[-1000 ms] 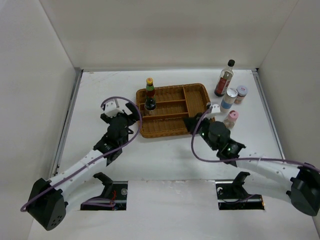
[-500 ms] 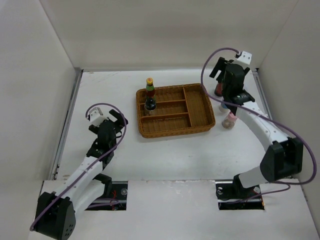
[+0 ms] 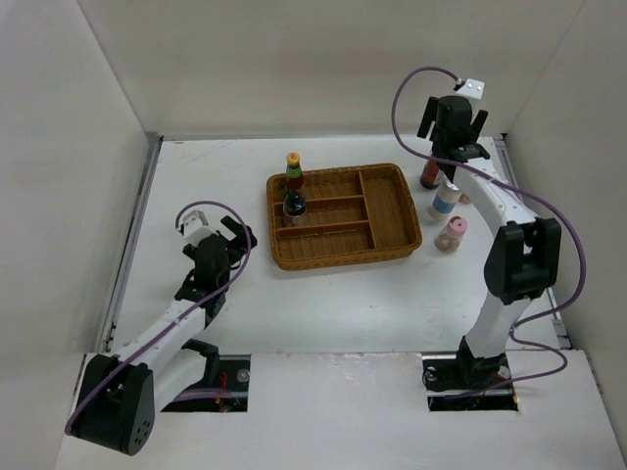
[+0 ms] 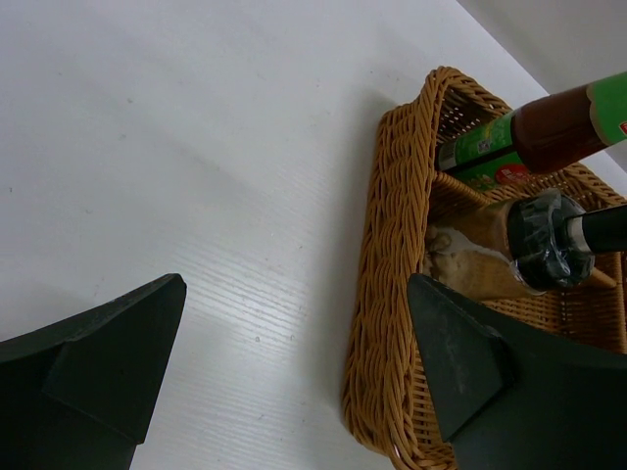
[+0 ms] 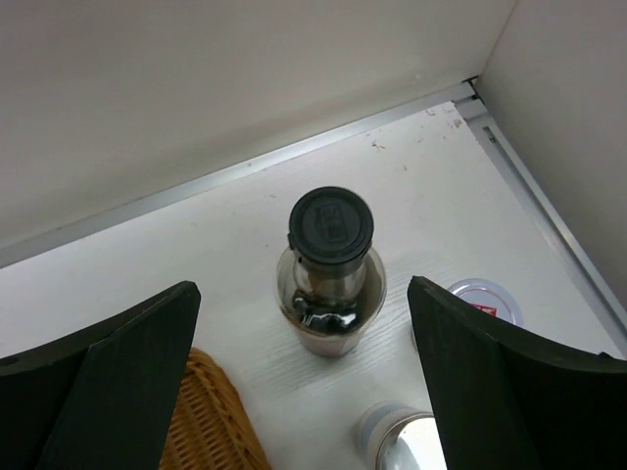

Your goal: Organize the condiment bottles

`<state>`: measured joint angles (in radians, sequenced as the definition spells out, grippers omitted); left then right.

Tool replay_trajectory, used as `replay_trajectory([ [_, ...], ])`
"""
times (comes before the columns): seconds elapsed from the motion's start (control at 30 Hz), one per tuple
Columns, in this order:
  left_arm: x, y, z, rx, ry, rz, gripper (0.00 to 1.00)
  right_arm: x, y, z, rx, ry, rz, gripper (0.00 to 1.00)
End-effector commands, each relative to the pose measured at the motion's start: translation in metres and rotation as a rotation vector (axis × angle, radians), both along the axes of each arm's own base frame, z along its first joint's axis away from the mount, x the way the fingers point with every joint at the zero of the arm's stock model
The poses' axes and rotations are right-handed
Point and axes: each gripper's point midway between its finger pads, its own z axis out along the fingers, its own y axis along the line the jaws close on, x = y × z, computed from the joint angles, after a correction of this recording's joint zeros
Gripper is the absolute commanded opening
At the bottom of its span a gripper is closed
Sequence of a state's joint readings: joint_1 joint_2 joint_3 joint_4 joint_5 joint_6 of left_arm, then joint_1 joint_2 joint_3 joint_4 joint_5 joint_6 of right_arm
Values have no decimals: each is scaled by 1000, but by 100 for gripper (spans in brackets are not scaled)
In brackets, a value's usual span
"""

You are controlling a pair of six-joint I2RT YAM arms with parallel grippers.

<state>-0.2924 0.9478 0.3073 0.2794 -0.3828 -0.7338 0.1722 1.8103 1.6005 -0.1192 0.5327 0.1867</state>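
I should next use my right gripper to pick up the tall clear bottle with the black cap by its neck (image 5: pixel 331 283), so that its base stays free to stand in the tray.
My right gripper (image 3: pixel 456 149) hangs open above the tall clear bottle (image 3: pixel 431 174) with a red label, whose black cap (image 5: pixel 330 225) shows between the spread fingers (image 5: pixel 118 372), untouched. Beside it stand the blue-label jar (image 3: pixel 446 201) (image 5: pixel 407 441), the short silver-lidded jar (image 5: pixel 485 299) and the pink-capped shaker (image 3: pixel 452 235). The yellow-red-capped bottle (image 3: pixel 293 168) (image 4: pixel 549 132) and the small black-capped bottle (image 3: pixel 294 204) (image 4: pixel 541 240) stand in the wicker tray's left end. My left gripper (image 3: pixel 238 238) (image 4: pixel 294 333) is open and empty, low over the table by the tray's left rim.
The brown wicker divided tray (image 3: pixel 392 211) (image 4: pixel 392 294) lies at mid-table; its corner (image 5: pixel 206 421) shows under the right gripper. The back wall and the right wall's metal rail (image 5: pixel 529 176) run close to the bottles at the back right.
The right arm swung from the tray's near right corner up to the back right, above the tall bottle, and its jaws opened. The left arm drew back leftward from the tray.
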Motion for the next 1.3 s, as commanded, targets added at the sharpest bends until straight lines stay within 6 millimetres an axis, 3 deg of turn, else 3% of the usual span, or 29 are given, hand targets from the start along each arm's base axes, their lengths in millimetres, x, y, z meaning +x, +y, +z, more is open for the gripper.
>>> replay_trajectory([
  [0.0, 6, -3, 16, -39, -79, -11, 100, 9, -10, 14, -22, -20, -24, 94],
  [0.13, 8, -9, 15, -40, -76, -29, 100, 24, -19, 8, -18, -38, -32, 88],
  [0.33, 10, -13, 13, -43, -79, -46, 100, 39, -14, 16, -13, -106, 12, 49],
  [0.5, 9, -13, 16, -48, -102, -50, 100, 44, -17, 42, -57, -189, -2, 23],
  [0.83, 8, -14, 20, -59, -125, -65, 100, 22, -7, 151, -120, -396, 6, 17],
  [0.97, 9, -12, 16, -55, -115, -59, 100, 9, 16, 168, -127, -419, 50, 17],
  [1.27, 7, -10, 17, -58, -120, -53, 100, -14, 71, 180, -78, -475, 160, 18],
])
